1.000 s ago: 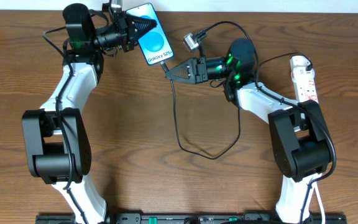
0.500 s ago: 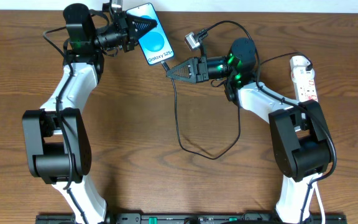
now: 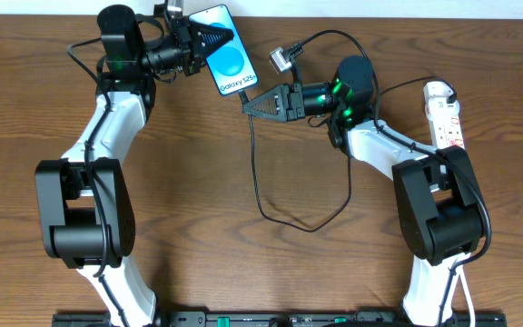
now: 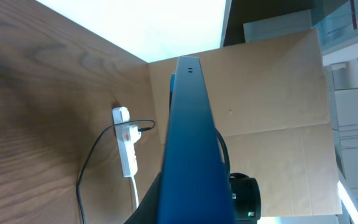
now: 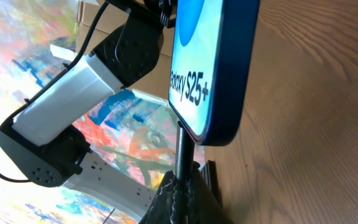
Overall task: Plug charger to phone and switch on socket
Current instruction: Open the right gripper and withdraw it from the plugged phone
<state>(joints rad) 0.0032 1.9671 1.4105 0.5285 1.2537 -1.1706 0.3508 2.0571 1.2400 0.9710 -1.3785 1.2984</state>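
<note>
The charger's black plug body (image 3: 243,96) is flush against the phone's lower edge (image 3: 240,89), and its tip is hidden inside. My right gripper needs to let go of the charger.
The phone (image 3: 229,56), blue screen up with "Galaxy S25" text, is lifted at the back of the table, and my left gripper (image 3: 214,41) is shut on its far end. In the left wrist view its dark blue narrow edge (image 4: 188,143) fills the centre. My right gripper (image 3: 249,103) is shut on the black charger (image 3: 258,173) just behind its plug tip. In the right wrist view the charger tip (image 5: 183,146) meets the phone's lower edge (image 5: 219,124), with the right gripper (image 5: 182,186) below it. Whether the tip is fully seated I cannot tell. The white socket (image 3: 446,113) lies at the far right.
The charger's slack loops over the wooden table (image 3: 198,227) between the arms. A small grey camera is mounted on the right gripper. A cardboard box (image 4: 272,87) stands beyond the table, and the socket (image 4: 125,140) with its white cord shows in the left wrist view.
The left gripper has shifted the phone slightly to the right, closer to the right gripper's tip. The right gripper has barely moved.
</note>
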